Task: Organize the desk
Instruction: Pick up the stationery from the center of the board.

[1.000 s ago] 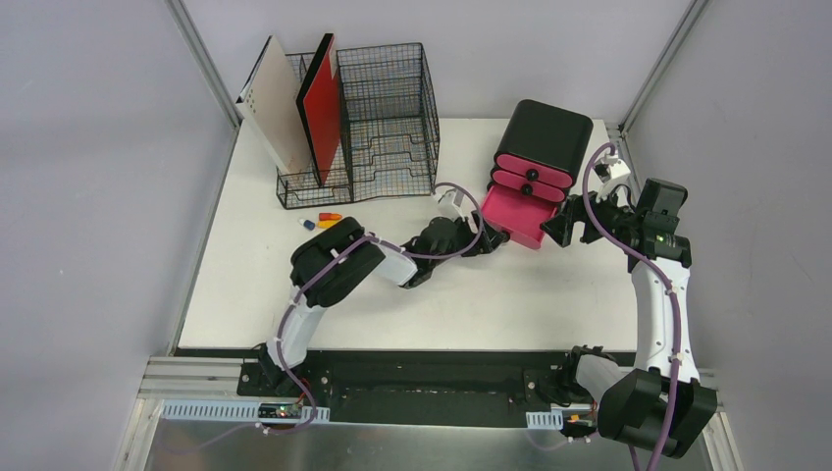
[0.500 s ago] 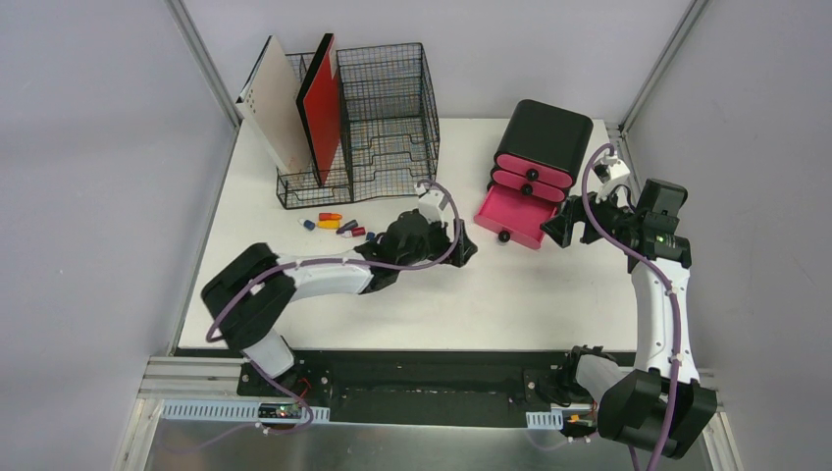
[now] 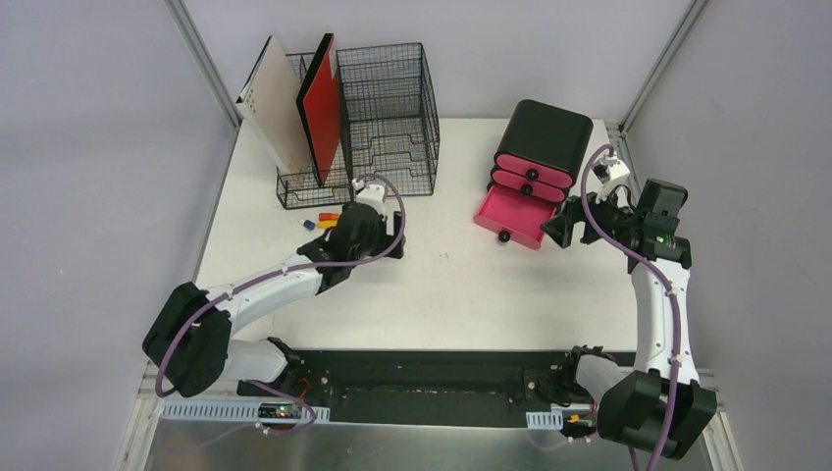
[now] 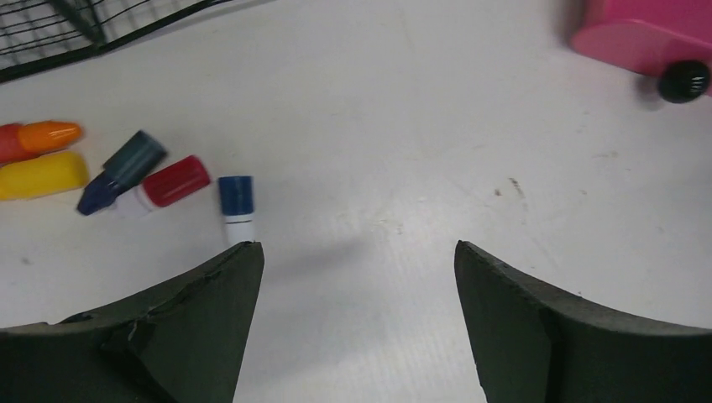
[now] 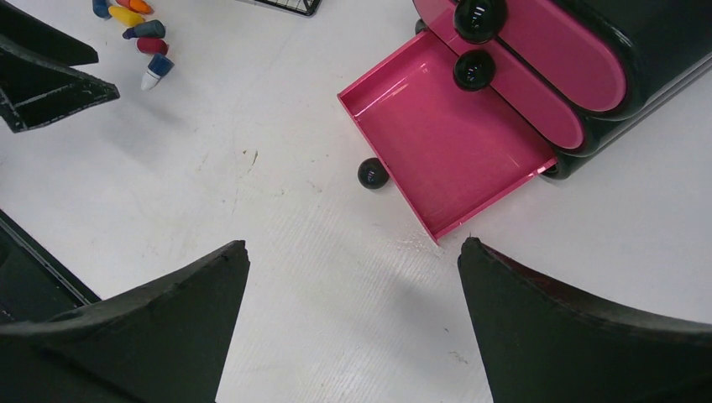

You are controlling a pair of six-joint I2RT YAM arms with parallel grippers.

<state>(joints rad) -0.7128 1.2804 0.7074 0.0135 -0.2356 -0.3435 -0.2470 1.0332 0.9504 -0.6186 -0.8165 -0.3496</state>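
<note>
I should pick up the blue-and-white piece with my left gripper by its blue part (image 4: 236, 194). Then its white end is free for my right gripper to take.
The desk (image 3: 510, 285) is a white tabletop. My left gripper (image 4: 357, 252) hangs open and empty just above it, right of a row of small coloured pieces. These are an orange one (image 4: 38, 137), a yellow one (image 4: 42, 175), a dark blue one (image 4: 122, 170), a red one (image 4: 172, 182) and a blue-and-white one (image 4: 237, 206) by my left fingertip. In the top view the left gripper (image 3: 383, 231) sits in front of the wire organizer (image 3: 383, 118). My right gripper (image 5: 353, 248) is open and empty, near the open pink drawer (image 5: 449, 138).
A black box with pink drawers (image 3: 545, 142) stands at the back right, its bottom drawer (image 3: 515, 214) pulled out and empty, its black knob (image 5: 373, 173) toward me. A white board (image 3: 285, 113) and a red folder (image 3: 322, 108) stand in the organizer's left slots.
My left arm has swung left, from the open pink drawer to the coloured pieces, and its jaws have widened. The right arm has not moved.
</note>
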